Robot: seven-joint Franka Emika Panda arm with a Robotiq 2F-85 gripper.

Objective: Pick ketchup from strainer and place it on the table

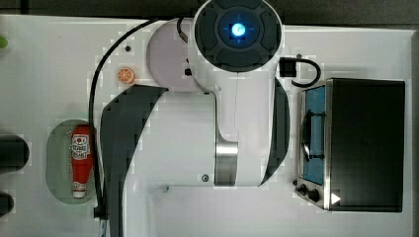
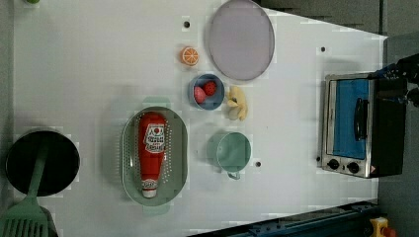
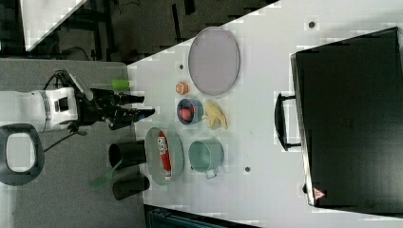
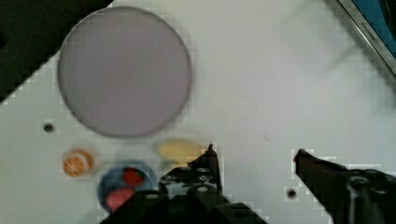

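Note:
My gripper grabs the ketchup's labelled body (image 2: 152,145) next, to lift it out of the strainer and onto the white table.
The ketchup (image 2: 152,150), a red squeeze bottle with a white label and cap, lies lengthwise in the mint-green strainer (image 2: 176,148) on the white table (image 2: 94,69). In the top view the ketchup (image 1: 81,160) rests in the strainer (image 1: 59,158) beside the arm's dark link. My gripper (image 3: 141,106) hangs open and empty, well apart from the ketchup (image 3: 164,154) and strainer (image 3: 153,152), toward the right view's upper left. In the wrist view the gripper (image 4: 254,156) stands open high over bare table (image 4: 261,93).
A lilac plate (image 2: 240,39), orange slice (image 2: 189,56), blue bowl (image 2: 206,91) with red fruit, banana (image 2: 237,102) and green cup (image 2: 232,152) stand near the strainer. A toaster oven (image 2: 360,126) sits at the left view's right. A black pot (image 2: 42,160) and spatula (image 2: 24,212) lie at the left view's left.

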